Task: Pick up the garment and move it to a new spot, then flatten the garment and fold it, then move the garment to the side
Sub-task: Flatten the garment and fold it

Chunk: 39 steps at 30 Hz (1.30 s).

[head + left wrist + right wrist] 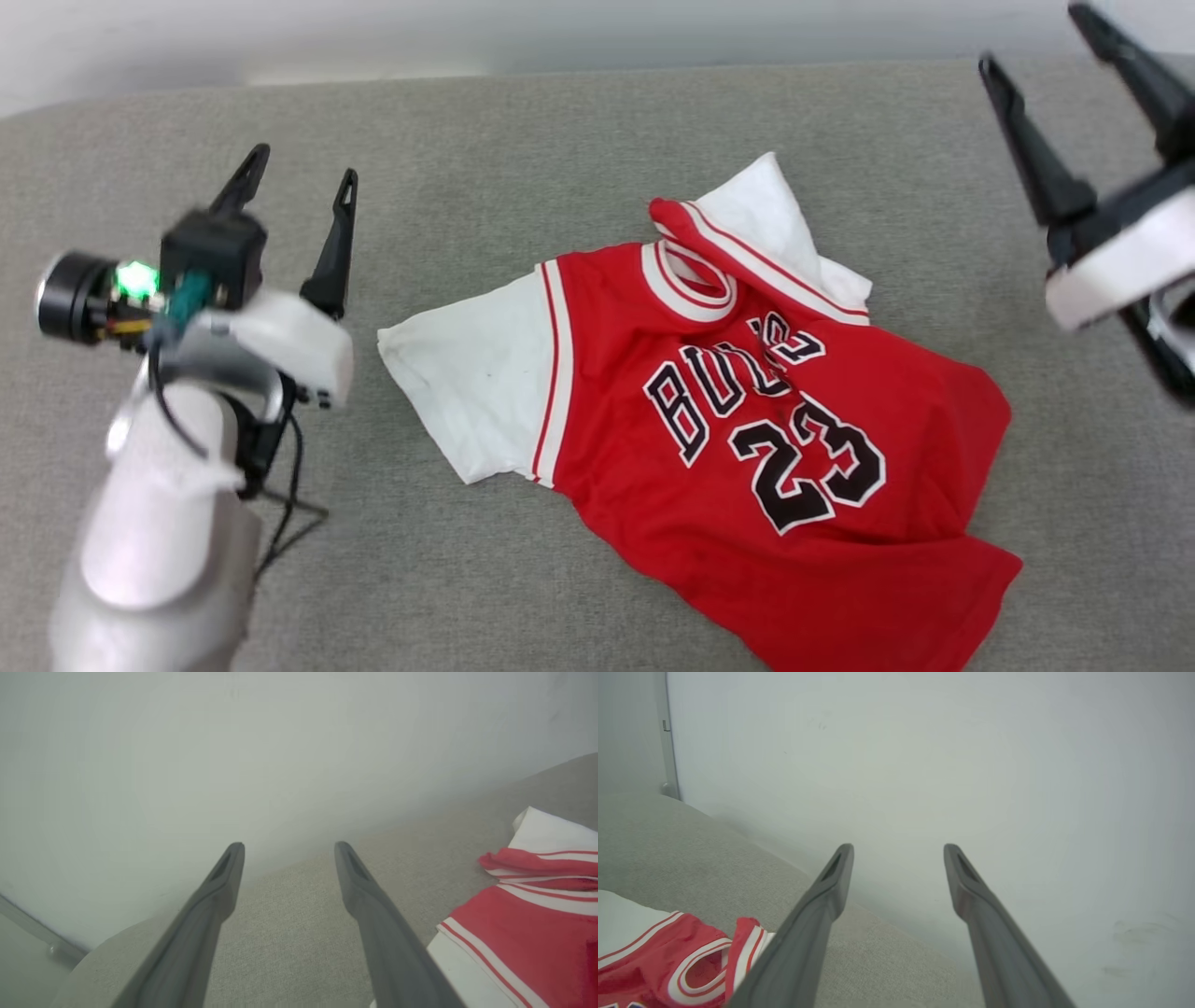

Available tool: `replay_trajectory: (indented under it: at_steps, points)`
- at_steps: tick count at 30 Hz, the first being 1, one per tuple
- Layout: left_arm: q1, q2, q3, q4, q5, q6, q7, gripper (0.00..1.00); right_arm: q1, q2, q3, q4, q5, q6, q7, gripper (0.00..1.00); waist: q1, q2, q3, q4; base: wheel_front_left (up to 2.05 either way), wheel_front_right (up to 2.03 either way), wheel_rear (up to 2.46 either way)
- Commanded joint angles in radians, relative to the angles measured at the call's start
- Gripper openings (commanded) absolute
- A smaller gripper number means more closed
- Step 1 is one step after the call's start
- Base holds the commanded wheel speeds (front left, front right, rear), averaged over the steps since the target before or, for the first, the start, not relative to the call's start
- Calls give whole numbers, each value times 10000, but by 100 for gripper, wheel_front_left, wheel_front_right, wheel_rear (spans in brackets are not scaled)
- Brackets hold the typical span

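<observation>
The white sleeve (487,375) lies flat on the cushion. The left gripper grabs the open cuff edge (416,401) next, where the garment's cloth ends loose, to pick it up.
The garment (747,420), a red jersey with white sleeves and black lettering, lies front up and rumpled on the grey cushion (523,140); the shoulder on the right is folded over the collar. My left gripper (303,168) hovers open to the garment's left, nothing between its fingers. My right gripper (1036,37) stands open at the upper right, raised and apart from the cloth. In the left wrist view the open left gripper (288,845) points at the wall, with the garment (528,919) at the right. In the right wrist view the open right gripper (899,847) has the garment's collar (691,970) at the lower left.
A pale wall (560,28) runs behind the cushion's far edge. Bare grey fabric surrounds the garment, with wide room to its left and beyond it. A thin dark cable (289,504) hangs by my left forearm.
</observation>
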Motion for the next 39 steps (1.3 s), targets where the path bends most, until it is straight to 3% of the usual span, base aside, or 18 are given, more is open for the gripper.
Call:
replay_trajectory:
  at_steps: [1, 9, 15, 25, 33, 36, 37, 38, 39]
  points:
    - [-414, 301, -305, 204, -282, -41, 649, 100, 680, 259, -590, -491, -339, -6, 148, 100, 0, 0, -44, -108, 0, 0, 0]
    - [-2209, 2349, -3650, 215, -3703, -52, 4702, 100, 3700, 1962, -3584, -3646, -2003, -6, 865, 100, 0, 0, 11, -334, 0, 0, 0]
    - [-3167, 3607, -5579, 195, -5858, -54, 7242, 100, 5198, 3081, -4477, -5025, -2564, -6, 1151, 100, 0, 0, 174, -573, 0, 0, 0]
    - [-4277, 4365, -7463, 1014, -7470, -56, 9434, 100, 5686, 3598, -4577, -5511, -2803, -5, 1210, 100, 0, 0, 777, -1147, 0, 0, 0]
    - [-4287, 4363, -9068, 2063, -8124, -56, 10437, 100, 5267, 3709, -4229, -5204, -2821, -5, 1043, 100, 0, 0, 1162, -1523, 0, 0, 0]
    - [-4151, 4380, -9611, 2112, -8390, -64, 10342, 100, 5254, 3685, -4236, -5080, -2802, -5, 995, 100, 0, 0, 1183, -1511, 0, 0, 0]
    - [-4167, 4371, -9698, 2111, -8468, -66, 10209, 31, 5256, 3665, -4279, -5052, -2803, -6, 994, 100, 0, 0, 1165, -1468, 0, 0, 0]
    - [-4198, 4374, -9743, 2124, -8558, -66, 10033, 0, 5254, 3651, -4310, -5024, -2805, -5, 1008, 100, 0, 0, 1132, -1423, 0, 0, 0]
    - [-4251, 4408, -9800, 2124, -8632, -66, 9891, 0, 5252, 3639, -4345, -5002, -2809, -5, 1034, 100, 0, 0, 1088, -1370, 0, 0, 0]
